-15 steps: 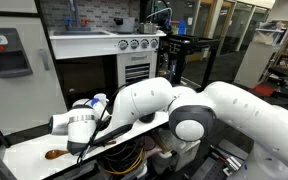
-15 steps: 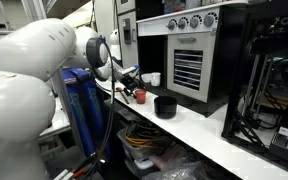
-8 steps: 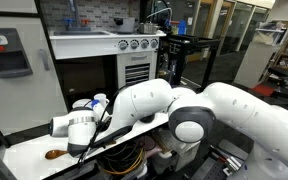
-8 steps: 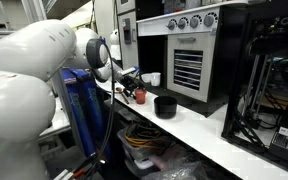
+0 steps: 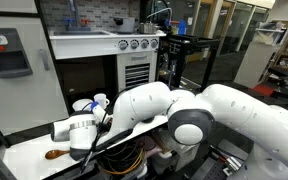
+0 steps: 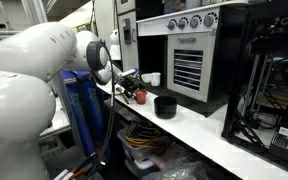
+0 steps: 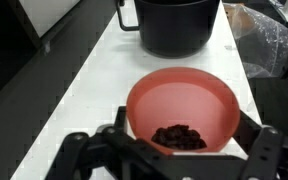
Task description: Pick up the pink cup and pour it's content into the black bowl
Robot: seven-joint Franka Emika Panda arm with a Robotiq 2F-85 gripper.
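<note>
I should next grip the pink cup's opposite outer sides to tip and pour its content. Its opening stays open and facing up until I tip it over the black bowl [image 7: 174, 25].
The pink cup [image 7: 181, 100] stands on the white tabletop [image 7: 79, 90] and holds a small heap of dark bits. It shows as a small red tumbler in an exterior view [image 6: 140, 97]. My gripper [image 7: 184, 130] is open, with one finger on each side of the cup, just outside its rim. The gripper also shows in both exterior views [image 5: 79, 135] [image 6: 131, 86]. The black bowl [image 7: 174, 25] stands just beyond the cup on the same tabletop, and to the cup's right in an exterior view [image 6: 165, 105]. In the view from the arm's side the cup is hidden.
A white mug [image 6: 154, 79] stands behind the cup near the toy oven [image 6: 189, 65]. A brown object [image 5: 54, 153] lies on the table by the gripper. A blue bin [image 6: 84, 100] stands beside the table. The table's edge [image 7: 246, 100] runs close on the right.
The arm and gripper have dropped slightly lower toward the table. The cup and bowl have not moved.
</note>
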